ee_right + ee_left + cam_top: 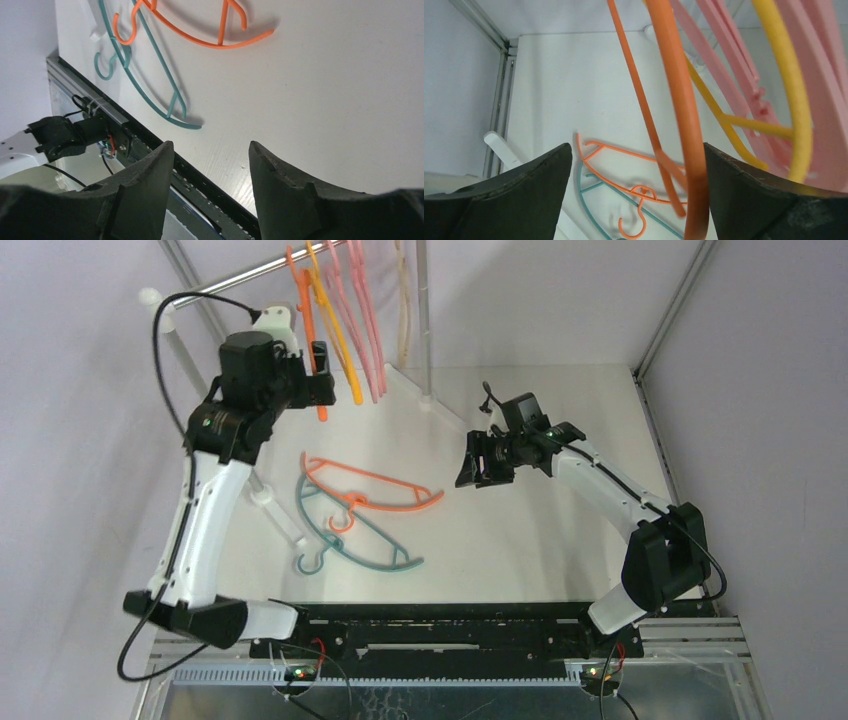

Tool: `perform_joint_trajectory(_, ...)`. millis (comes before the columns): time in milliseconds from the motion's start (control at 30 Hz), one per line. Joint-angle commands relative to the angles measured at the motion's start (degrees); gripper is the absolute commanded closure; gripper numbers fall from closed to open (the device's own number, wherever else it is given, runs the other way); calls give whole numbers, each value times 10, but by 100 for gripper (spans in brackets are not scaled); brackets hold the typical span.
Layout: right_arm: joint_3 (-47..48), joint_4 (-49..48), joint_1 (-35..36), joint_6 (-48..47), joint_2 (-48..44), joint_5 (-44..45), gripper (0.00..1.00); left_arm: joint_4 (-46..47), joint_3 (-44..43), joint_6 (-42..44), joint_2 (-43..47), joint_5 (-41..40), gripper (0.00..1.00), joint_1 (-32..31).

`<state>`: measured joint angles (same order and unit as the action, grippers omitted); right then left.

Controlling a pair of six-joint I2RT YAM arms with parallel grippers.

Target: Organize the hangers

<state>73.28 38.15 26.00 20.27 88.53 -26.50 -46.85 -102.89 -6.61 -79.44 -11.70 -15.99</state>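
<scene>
The orange hanger is lying down. My right gripper should grab it by its curved arm next, leaving hook and tip free, to hand it to my left gripper.
Several hangers hang from the silver rail [250,278]: an orange one [308,310], a yellow one [340,340], pink ones [365,330] and a beige one [403,300]. My left gripper [322,368] is raised at the hanging orange hanger [684,125], which passes between its wide-open jaws close to the right finger. The gripper [635,146] does not clamp it. An orange hanger [385,480] and a teal hanger [380,566] lie overlapping on the table. My right gripper [468,468] hovers open and empty just right of them [210,143].
The rail's white posts stand at the back [425,330] and left [180,340], with a white foot [275,505] on the table beside the teal hanger. The table's black front edge [150,145] runs well in front of the right gripper. Walls close both sides.
</scene>
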Motion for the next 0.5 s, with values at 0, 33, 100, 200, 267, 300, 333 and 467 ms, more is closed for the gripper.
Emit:
perform_joint_trajectory(0, 1, 0, 25, -38, -23, 17, 35, 34, 29, -14, 87, 47, 1, 3)
perform_joint_trajectory(33, 1, -2, 35, -43, -22, 23, 35, 40, 42, -19, 109, 53, 0, 3)
perform_joint_trajectory(100, 1, -8, 56, -51, -19, 39, 35, 47, 64, -28, 140, 64, 1, 3)
perform_joint_trajectory(200, 2, -24, 92, -60, -9, 59, 35, 48, 87, -43, 179, 82, 1, 3)
perform_joint_trajectory(267, 10, -29, 116, -73, 3, 76, 35, 45, 104, -54, 206, 90, 0, 3)
perform_joint_trajectory(300, 19, -30, 127, -81, 13, 87, 35, 45, 118, -59, 222, 95, 1, 3)
perform_joint_trajectory(333, 29, -30, 139, -88, 24, 97, 35, 45, 132, -66, 238, 97, 0, 3)
perform_joint_trajectory(467, 73, -34, 177, -104, 89, 113, 36, 48, 201, -98, 300, 111, 0, 3)
